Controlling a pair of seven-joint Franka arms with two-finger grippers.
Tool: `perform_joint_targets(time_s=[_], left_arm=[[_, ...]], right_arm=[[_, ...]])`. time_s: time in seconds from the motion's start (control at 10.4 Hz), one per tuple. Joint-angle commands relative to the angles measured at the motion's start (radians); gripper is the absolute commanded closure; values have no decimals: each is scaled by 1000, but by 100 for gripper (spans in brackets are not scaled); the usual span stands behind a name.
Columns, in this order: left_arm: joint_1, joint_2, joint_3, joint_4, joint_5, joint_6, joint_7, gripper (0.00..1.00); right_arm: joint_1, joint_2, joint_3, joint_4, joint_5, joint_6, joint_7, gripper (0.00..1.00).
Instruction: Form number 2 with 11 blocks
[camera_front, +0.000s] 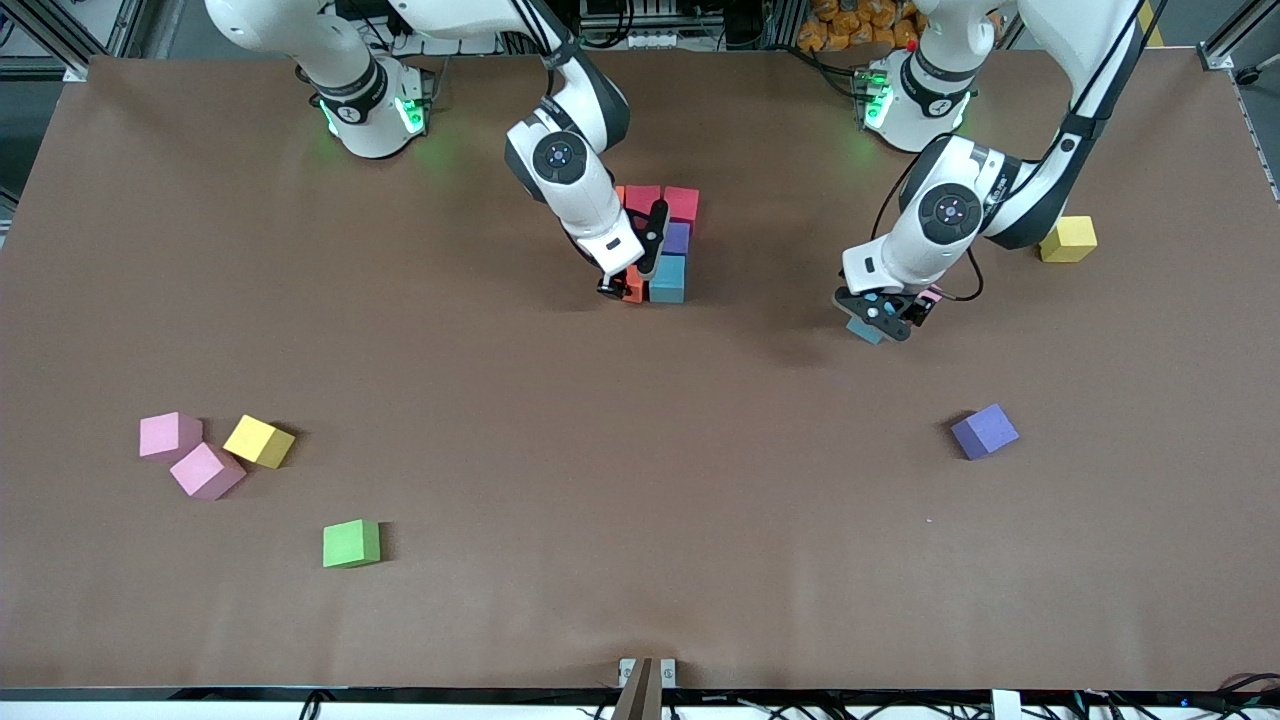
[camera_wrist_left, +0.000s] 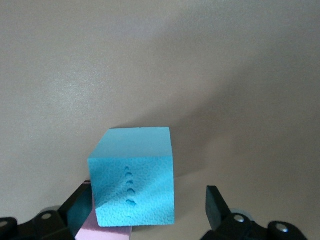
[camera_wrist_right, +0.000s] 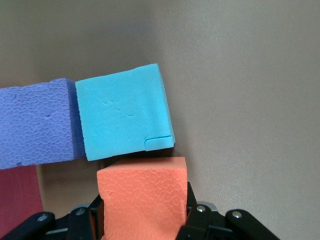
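My left gripper should grab the other light blue block by its two open sides next, because a pink block (camera_wrist_left: 106, 232) is close against one side of the light blue block.
The started number 2 (camera_front: 665, 235) lies in mid-table: an orange and two crimson blocks (camera_front: 662, 200) in a row, with a purple one (camera_front: 677, 238) and a light blue one (camera_front: 668, 278) in a column in front of the row's right end. My right gripper (camera_front: 628, 288) (camera_wrist_right: 141, 207) is shut on an orange block (camera_front: 633, 285) (camera_wrist_right: 142, 200), held against that light blue block (camera_wrist_right: 125, 117) on the side toward the right arm's end. My left gripper (camera_front: 880, 318) (camera_wrist_left: 146, 207) is open around another light blue block (camera_front: 865, 328) (camera_wrist_left: 132, 175). One finger (camera_wrist_left: 75, 215) is at the block, the other (camera_wrist_left: 217, 207) stands apart.
Loose blocks lie on the brown table (camera_front: 640, 500): two pink (camera_front: 170, 435) (camera_front: 207, 470), a yellow (camera_front: 259, 441) and a green (camera_front: 351, 544) toward the right arm's end; a purple (camera_front: 985, 431) and a yellow (camera_front: 1068, 239) toward the left arm's end.
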Motion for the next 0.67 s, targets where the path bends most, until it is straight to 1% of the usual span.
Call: perform_joint_targets(time_s=[0.0, 0.19, 0.29, 0.58], left_arm=[[5, 10, -2, -8, -14, 35, -5, 0], [7, 7, 3, -8, -6, 38, -5, 0], [7, 9, 27, -10, -4, 49, -5, 0], [7, 9, 33, -16, -3, 64, -4, 0]], right_arm=[[20, 7, -12, -1, 20, 24, -23, 81], [31, 15, -11, 1, 20, 44, -23, 81], [34, 16, -11, 1, 20, 52, -23, 81], [45, 27, -9, 1, 19, 66, -27, 81]])
